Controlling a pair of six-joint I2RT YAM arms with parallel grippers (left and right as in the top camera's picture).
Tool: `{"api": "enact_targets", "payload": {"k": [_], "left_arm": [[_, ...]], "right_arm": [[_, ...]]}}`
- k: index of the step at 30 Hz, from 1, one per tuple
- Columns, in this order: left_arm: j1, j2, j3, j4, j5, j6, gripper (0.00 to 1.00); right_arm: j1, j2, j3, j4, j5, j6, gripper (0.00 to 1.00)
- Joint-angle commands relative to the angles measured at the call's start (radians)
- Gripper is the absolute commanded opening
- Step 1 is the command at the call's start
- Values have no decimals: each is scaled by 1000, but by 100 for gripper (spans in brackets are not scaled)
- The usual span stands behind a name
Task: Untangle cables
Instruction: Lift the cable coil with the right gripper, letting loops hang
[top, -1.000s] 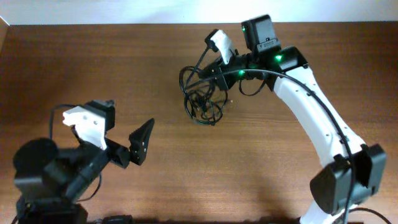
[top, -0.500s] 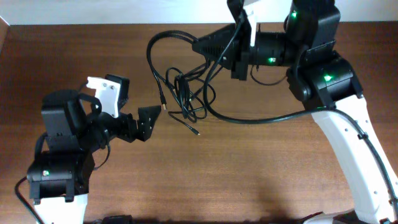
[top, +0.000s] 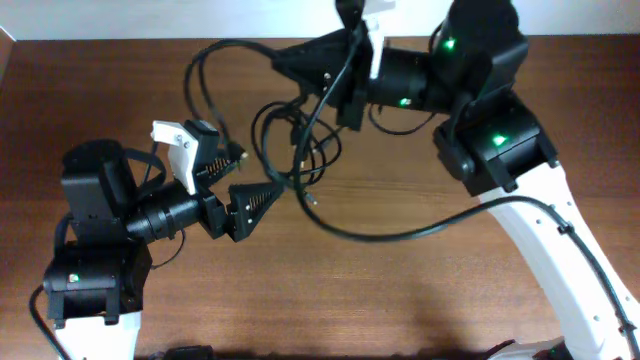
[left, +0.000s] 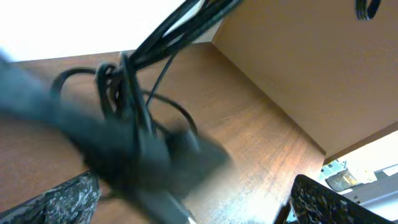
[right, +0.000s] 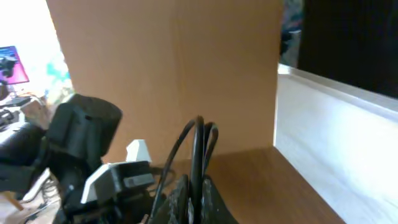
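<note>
I should close my left gripper on the cables now. Blurred parts of the hanging bundle (top: 267, 166) (left: 151, 157) run down between the gripper's open fingers, so it would hold the cables.
The cables (top: 298, 140) are thin black cords tangled in loops. They hang from my right gripper (top: 296, 62), which is shut on several strands and holds them above the back of the table. One long loop (top: 200, 70) swings out to the left. A small plug tip (top: 314, 199) dangles low. My left gripper (top: 240, 180) is wide open just left of the hanging bundle. In the left wrist view the blurred cables (left: 134, 118) hang ahead of the open fingers (left: 196, 205). In the right wrist view the strands (right: 198, 146) rise from the shut jaws (right: 196, 198).
The brown wooden table (top: 420, 300) has a white wall along its back edge. A thicker black arm wire (top: 400, 235) sags from the right arm over the table's middle. The left arm (right: 87, 143) shows in the right wrist view.
My right gripper has lifted the cables off the table and carried them left. My left arm has dipped and moved right, close to the hanging bundle.
</note>
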Motion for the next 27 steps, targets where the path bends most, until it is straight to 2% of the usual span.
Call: {"api": "enact_targets", "payload": {"k": [1, 2, 3, 4, 8, 11, 15, 16, 18, 21, 23, 26, 27], "left_arm": [[3, -2, 1, 3, -14, -2, 86], [3, -2, 1, 3, -52, -2, 70], [3, -2, 1, 3, -54, -2, 32], [3, -2, 1, 2, -53, -2, 0], [3, -2, 1, -3, -50, -3, 0], [3, -2, 1, -14, -50, -3, 0], [3, -5, 1, -35, -50, -3, 0], [3, -14, 1, -35, -50, -3, 0], [4, -34, 2, -29, -50, -2, 0], [4, -117, 15, 0, -62, -2, 0], [4, -172, 39, 2, -143, -3, 0], [4, -239, 82, 2, -251, -3, 0], [4, -263, 106, 1, -298, -3, 0]], "right_arm": [[40, -17, 23, 74, -3, 90, 4], [53, -17, 23, 104, -7, 111, 4], [56, -17, 23, 107, -6, 111, 4], [53, -16, 23, 104, -5, 110, 4], [3, -15, 23, 81, -5, 99, 4], [-68, -5, 23, -32, 37, 95, 4], [-182, 12, 23, -325, 127, 35, 4], [-211, 13, 23, -401, 151, -26, 4], [-245, 13, 23, -459, 156, -82, 4], [-320, 13, 23, -617, 312, -122, 4], [-363, 13, 23, -694, 317, -198, 4], [-398, 13, 23, -755, 409, -198, 4], [-404, 18, 23, -791, 484, -199, 7]]}}
